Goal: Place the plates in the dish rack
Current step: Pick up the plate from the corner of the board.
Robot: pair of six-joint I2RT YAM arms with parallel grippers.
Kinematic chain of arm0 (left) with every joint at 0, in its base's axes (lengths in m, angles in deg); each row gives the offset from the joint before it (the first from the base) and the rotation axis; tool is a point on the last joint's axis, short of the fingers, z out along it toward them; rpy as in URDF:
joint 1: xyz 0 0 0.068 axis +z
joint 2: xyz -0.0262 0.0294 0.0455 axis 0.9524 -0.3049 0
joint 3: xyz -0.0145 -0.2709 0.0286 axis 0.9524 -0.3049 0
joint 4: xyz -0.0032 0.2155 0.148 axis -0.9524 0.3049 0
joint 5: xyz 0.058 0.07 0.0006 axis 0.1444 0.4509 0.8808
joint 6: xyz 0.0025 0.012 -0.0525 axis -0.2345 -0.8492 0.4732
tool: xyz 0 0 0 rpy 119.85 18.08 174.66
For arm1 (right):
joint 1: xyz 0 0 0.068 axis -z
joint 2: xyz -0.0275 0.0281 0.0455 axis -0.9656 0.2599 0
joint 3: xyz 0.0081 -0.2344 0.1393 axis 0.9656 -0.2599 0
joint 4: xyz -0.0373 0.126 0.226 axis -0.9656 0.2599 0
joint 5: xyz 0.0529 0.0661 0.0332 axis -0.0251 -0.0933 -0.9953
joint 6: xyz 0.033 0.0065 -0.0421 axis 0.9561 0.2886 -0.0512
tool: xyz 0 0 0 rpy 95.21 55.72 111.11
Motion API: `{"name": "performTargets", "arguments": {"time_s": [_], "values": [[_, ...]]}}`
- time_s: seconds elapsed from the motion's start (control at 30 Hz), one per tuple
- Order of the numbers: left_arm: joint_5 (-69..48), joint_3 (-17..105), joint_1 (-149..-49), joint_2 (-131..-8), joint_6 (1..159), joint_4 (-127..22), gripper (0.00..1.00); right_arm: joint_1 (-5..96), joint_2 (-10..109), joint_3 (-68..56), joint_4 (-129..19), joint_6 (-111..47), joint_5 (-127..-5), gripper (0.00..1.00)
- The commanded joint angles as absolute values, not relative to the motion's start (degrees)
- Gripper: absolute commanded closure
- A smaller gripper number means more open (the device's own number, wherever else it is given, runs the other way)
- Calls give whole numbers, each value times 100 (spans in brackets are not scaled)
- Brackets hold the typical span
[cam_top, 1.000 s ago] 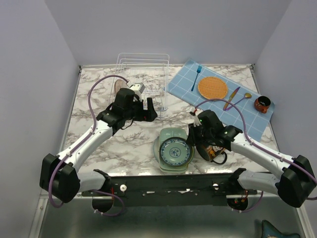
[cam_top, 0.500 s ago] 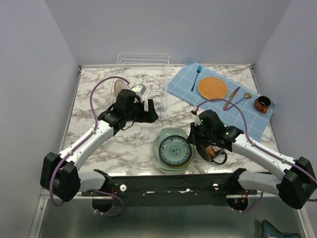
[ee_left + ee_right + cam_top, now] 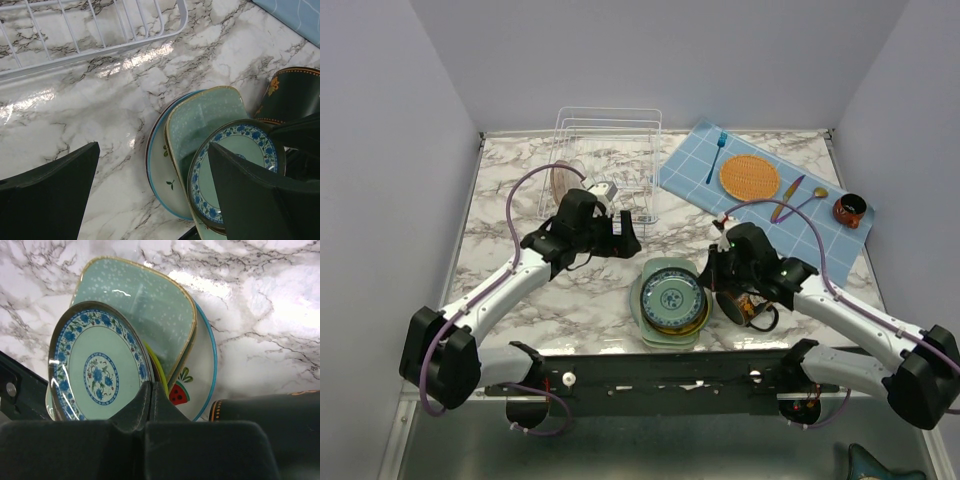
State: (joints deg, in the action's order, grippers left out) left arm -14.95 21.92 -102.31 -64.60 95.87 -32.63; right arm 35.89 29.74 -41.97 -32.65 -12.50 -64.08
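Note:
The left gripper pinches the teal-patterned plate's rim opposite my right gripper next, which leaves the plate's side free to slot into the rack (image 3: 608, 130) (image 3: 102, 51).
A stack of plates (image 3: 670, 302) lies at the table's near middle: the teal-patterned plate (image 3: 97, 362) on top, a yellow rim (image 3: 161, 376) under it, then the mint-green rounded-square plate (image 3: 145, 315) and the watermelon plate (image 3: 200, 372). The teal-patterned plate is tilted. My right gripper (image 3: 712, 268) is shut, its tips (image 3: 150, 386) against that plate's right rim. My left gripper (image 3: 626, 232) is open and empty, above the table just behind and left of the stack (image 3: 210, 150). A brownish plate (image 3: 563, 180) stands in the white wire dish rack (image 3: 608, 130).
A black decorated mug (image 3: 745, 308) lies right of the stack, under my right wrist. A blue mat (image 3: 820, 215) at the back right holds an orange woven round mat (image 3: 749, 176), cutlery and a small red cup (image 3: 849, 210). The rack's near edge (image 3: 100, 47) shows in the left wrist view.
My left gripper has moved right and nearer, away from the rack and toward the plate stack. My right gripper has shifted slightly at the teal-patterned plate's rim.

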Motion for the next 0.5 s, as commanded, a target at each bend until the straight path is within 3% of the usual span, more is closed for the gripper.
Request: {"name": "performTargets", "arguments": {"time_s": [0.0,0.47], "values": [[-1812,2163,-10266,-6268,9675,-3503,1,3556,2679,-4245,-3558,-987,-6109,99],[-2761,1636,-10266,-6312,10281,-4680,1,3556,2019,-4315,-3900,-653,-5670,99]]}}
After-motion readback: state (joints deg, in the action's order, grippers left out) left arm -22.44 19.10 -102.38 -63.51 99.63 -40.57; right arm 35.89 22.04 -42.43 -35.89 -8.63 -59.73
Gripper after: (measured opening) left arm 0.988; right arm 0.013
